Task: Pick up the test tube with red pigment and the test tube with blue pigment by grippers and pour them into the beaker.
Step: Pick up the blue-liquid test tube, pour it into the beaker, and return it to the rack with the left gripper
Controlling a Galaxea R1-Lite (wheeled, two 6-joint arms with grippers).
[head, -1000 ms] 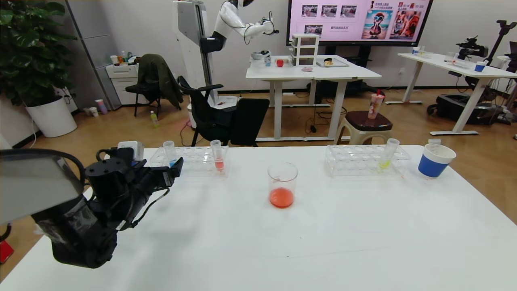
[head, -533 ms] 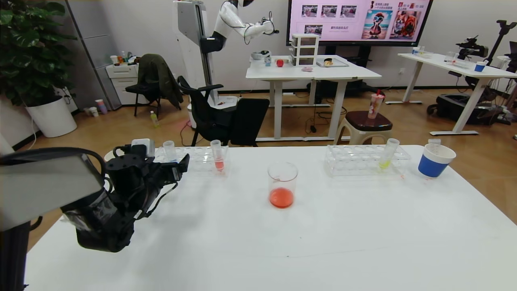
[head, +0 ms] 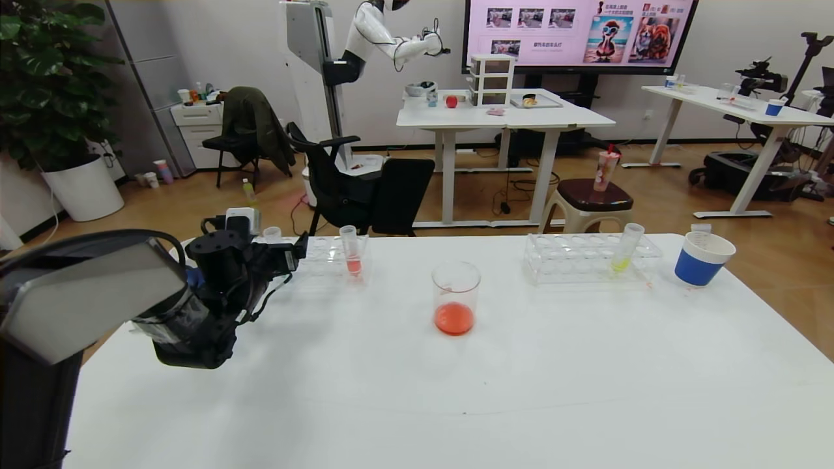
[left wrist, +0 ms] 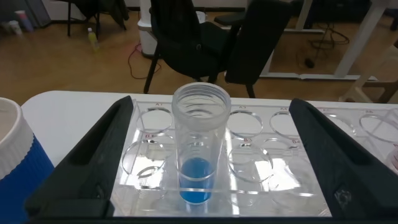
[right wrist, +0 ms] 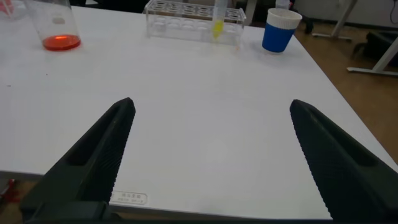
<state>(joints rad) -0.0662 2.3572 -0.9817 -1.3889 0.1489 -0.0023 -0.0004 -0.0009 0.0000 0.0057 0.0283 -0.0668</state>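
Observation:
The rack surrounds the blue bottom end of the test tube, so my left gripper will next grab the tube by the bare length below its rim [left wrist: 199, 138].
The test tube with blue pigment [left wrist: 198, 163] stands upright in the clear left rack [left wrist: 273, 158]. My left gripper [left wrist: 211, 106] is open, with one finger on either side of the tube and not touching it. In the head view the gripper [head: 290, 254] hides most of the tube; only its rim [head: 272, 231] shows. A tube with salmon-pink liquid [head: 351, 253] stands further along the same rack. No tube with deep red liquid shows. The beaker [head: 455, 297] holds red-orange liquid at mid-table. My right gripper [right wrist: 211, 104] is open and empty over the table's near right part, out of the head view.
A second clear rack [head: 589, 257] with a yellow-green tube [head: 627, 249] stands at the back right, beside a blue-banded paper cup [head: 702, 259]. Another blue-banded cup [left wrist: 18, 171] stands close beside my left gripper. Chairs and a stool stand beyond the table's far edge.
My left arm has moved forward and up the table to the left rack. Its open fingers now straddle the blue tube, which the gripper now mostly covers in the head view.

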